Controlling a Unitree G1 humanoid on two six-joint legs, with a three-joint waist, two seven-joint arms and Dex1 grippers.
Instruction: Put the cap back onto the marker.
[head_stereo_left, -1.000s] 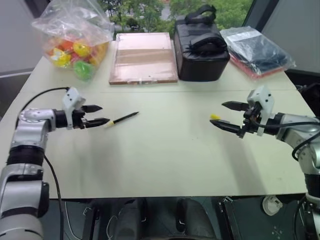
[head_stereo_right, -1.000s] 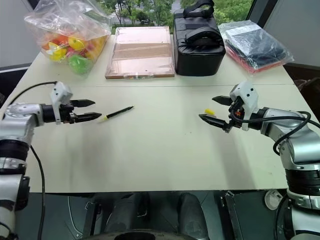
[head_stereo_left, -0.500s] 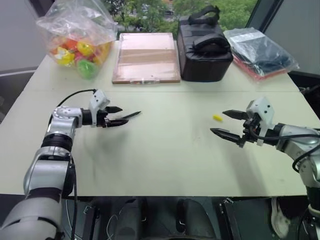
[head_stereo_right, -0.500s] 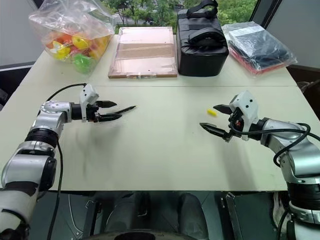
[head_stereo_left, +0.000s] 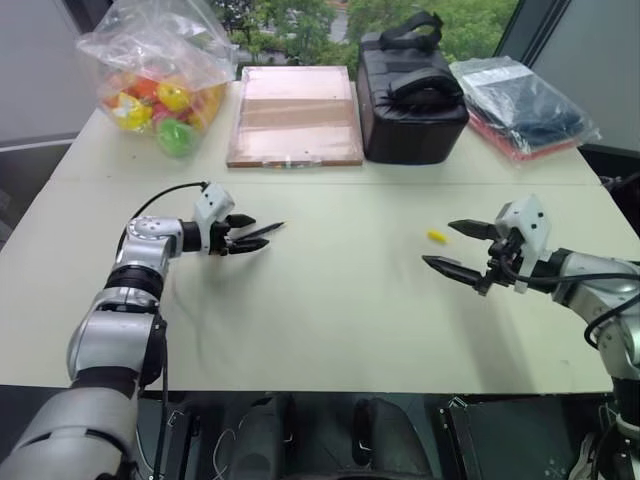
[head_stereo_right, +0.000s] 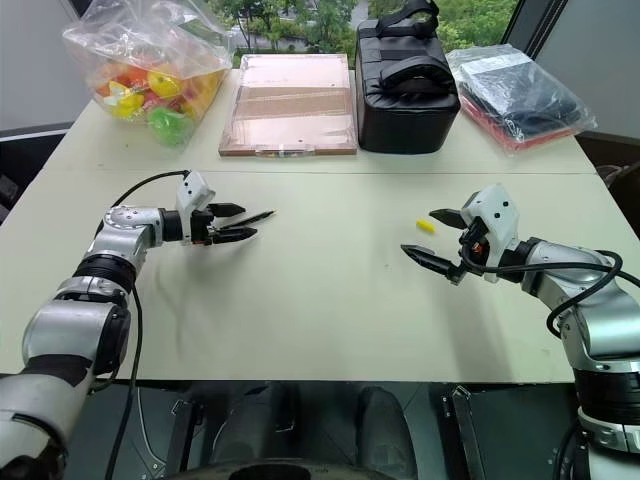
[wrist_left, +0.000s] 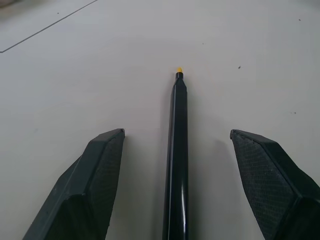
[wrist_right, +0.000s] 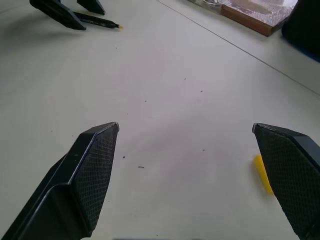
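Note:
The marker's black body (head_stereo_left: 262, 230) (wrist_left: 178, 155) lies between the low fingers of my left gripper, so my left gripper closes next. Closing now would catch the marker.
The marker (wrist_left: 177, 150), a slim black barrel with a small yellow tip (wrist_left: 179, 70), lies flat on the pale table (head_stereo_left: 330, 320) at the left. My left gripper (head_stereo_left: 245, 232) is open and low over the table, its two fingers on either side of the barrel without touching it. The cap (head_stereo_left: 436, 237), a tiny yellow cylinder, lies on the table at the right. My right gripper (head_stereo_left: 440, 243) is wide open around that spot. In the right wrist view the cap (wrist_right: 262, 173) lies just inside one finger (wrist_right: 290, 170).
Along the table's far edge are a clear bag of coloured toys (head_stereo_left: 155, 75), a flat copper-coloured box (head_stereo_left: 293, 115), a black case (head_stereo_left: 412, 95) and a plastic-wrapped dark package (head_stereo_left: 525, 105). Bare table stretches between the two grippers.
My left gripper has slid to the right along the marker, so the barrel now lies between its open fingers. The right gripper has shifted a little toward the front; the cap and the marker have stayed put.

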